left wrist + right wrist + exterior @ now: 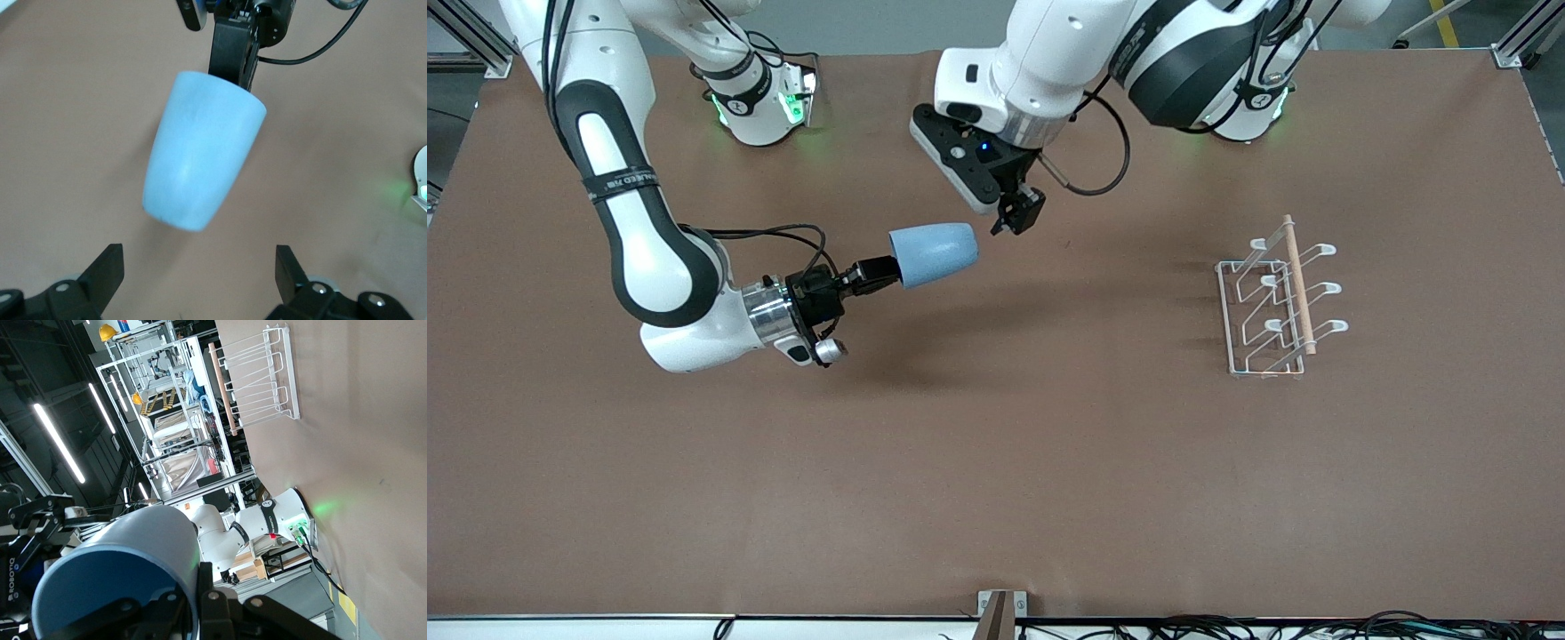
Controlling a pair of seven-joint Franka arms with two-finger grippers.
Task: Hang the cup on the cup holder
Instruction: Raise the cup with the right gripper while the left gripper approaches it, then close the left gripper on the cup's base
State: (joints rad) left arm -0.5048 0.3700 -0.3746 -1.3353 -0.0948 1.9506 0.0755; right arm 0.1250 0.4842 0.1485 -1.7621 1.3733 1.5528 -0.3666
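I should hang the light-blue cup on the cup holder point(1272, 307). For that, my left gripper should first grab the cup by its closed end point(962, 247).
The light-blue cup point(934, 253) is held on its side in the air over the middle of the table. My right gripper point(879, 271) is shut on its rim, one finger inside and one outside, as the right wrist view shows point(195, 600) with the cup point(127, 570). My left gripper point(1016, 218) is open and empty, close to the cup's closed end. In the left wrist view the cup point(200, 153) hangs between and ahead of the spread fingers point(107, 267). The white wire cup holder point(1272, 307) with its wooden rod point(1298, 284) stands toward the left arm's end of the table, also in the right wrist view point(263, 380).
The brown table point(996, 462) is bare around the cup holder and nearer the front camera. A small bracket point(996, 613) sits at the table's front edge. The arm bases point(760, 98) stand along the back edge.
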